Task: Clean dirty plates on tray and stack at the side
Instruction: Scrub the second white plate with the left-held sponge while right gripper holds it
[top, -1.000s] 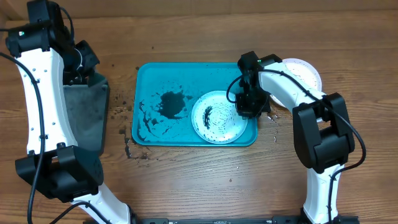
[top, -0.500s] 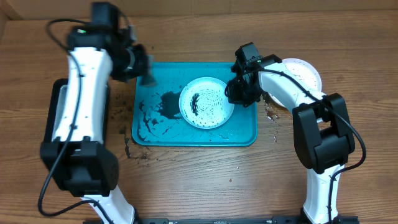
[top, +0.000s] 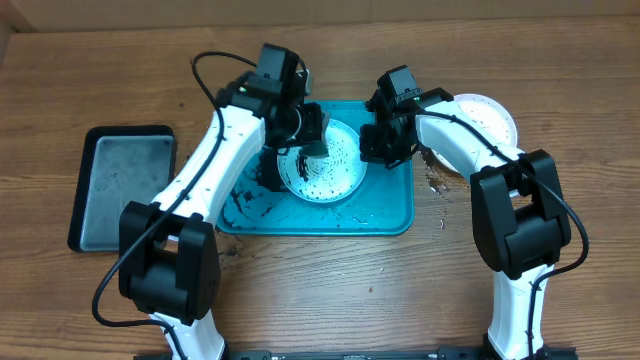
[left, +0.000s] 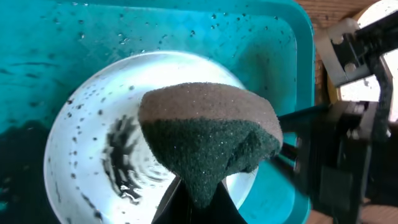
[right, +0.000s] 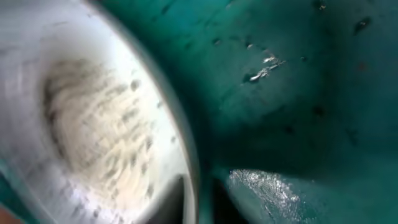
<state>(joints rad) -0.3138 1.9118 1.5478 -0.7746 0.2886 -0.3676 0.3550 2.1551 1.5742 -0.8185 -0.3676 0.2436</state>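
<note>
The plate's rim nearest the second plate (top: 364, 159) (right: 193, 198) should be grabbed next by my right gripper, so the plate's top side stays open for sponge cleaning and stacking.
One white plate (top: 325, 172) with black specks and a smear lies on the turquoise tray (top: 385, 212), near its middle. My left gripper (top: 305, 135) is shut on a grey-and-dark-green sponge (top: 316, 148), which hangs just above the plate's far part; in the left wrist view the sponge (left: 208, 137) covers the plate's (left: 81, 162) middle, pinched by the gripper (left: 199, 200). My right gripper (top: 378, 150) is at the plate's right rim. In the right wrist view its jaws (right: 198, 202) straddle the rim (right: 186, 149) closely; whether they pinch it is unclear.
A second white plate (top: 492, 115) sits on the table right of the tray, partly behind my right arm. A black-rimmed grey tray (top: 125, 185) lies at the left. Dark smears (top: 250, 198) cover the tray's left half. Dark wet splashes mark the wood.
The white plate slid from the tray's right end toward its middle with my right gripper at its rim. My left arm swung from the grey tray over the plate, carrying the sponge.
</note>
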